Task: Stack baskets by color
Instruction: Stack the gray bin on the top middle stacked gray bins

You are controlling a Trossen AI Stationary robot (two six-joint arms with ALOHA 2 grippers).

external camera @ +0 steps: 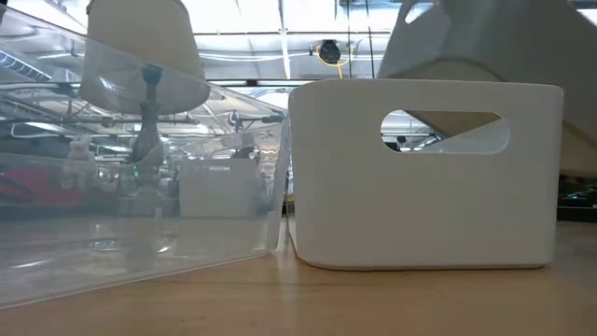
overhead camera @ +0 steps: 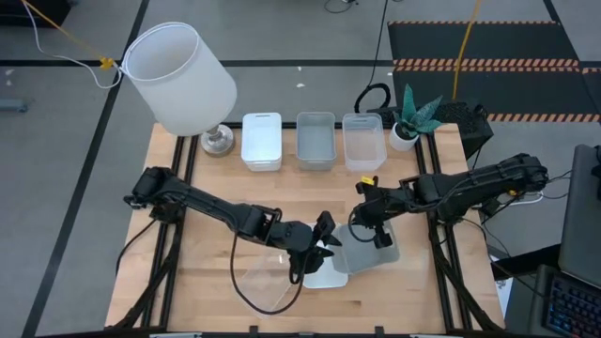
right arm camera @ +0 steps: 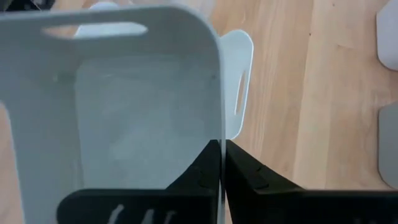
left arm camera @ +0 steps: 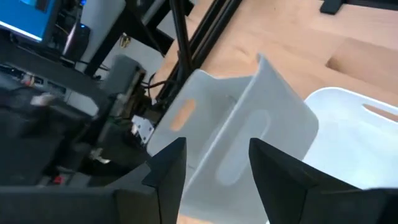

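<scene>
I should next use my left gripper to grip the tilted grey basket by its slotted end's rim (overhead camera: 341,257), so I can stack it with the other grey basket (overhead camera: 315,141).
My right gripper (overhead camera: 374,230) is shut on a grey basket (overhead camera: 368,252) near the table's middle. In the low view the grey basket (external camera: 485,37) shows above a white basket (external camera: 424,187). That white basket (overhead camera: 324,274) stands on its base nearer the front edge, with a clear basket (overhead camera: 268,282) to its left. My left gripper (overhead camera: 324,246) is open at the grey basket's left end. In its wrist view the slotted end wall (left arm camera: 249,140) shows between its fingers; I cannot tell whether they touch it. My right gripper pinches the grey basket's far long wall at its rim (right arm camera: 219,134), one finger inside the basket and one outside. The fingers slant down from the table's far right. The basket is tilted; in the low view it shows above the white basket.
Along the far edge stand a white basket (overhead camera: 261,141), a grey one (overhead camera: 315,141) and a clear one (overhead camera: 362,141). A lamp with a big white shade (overhead camera: 178,80) stands at the far left, and a potted plant (overhead camera: 410,117) at the far right.
</scene>
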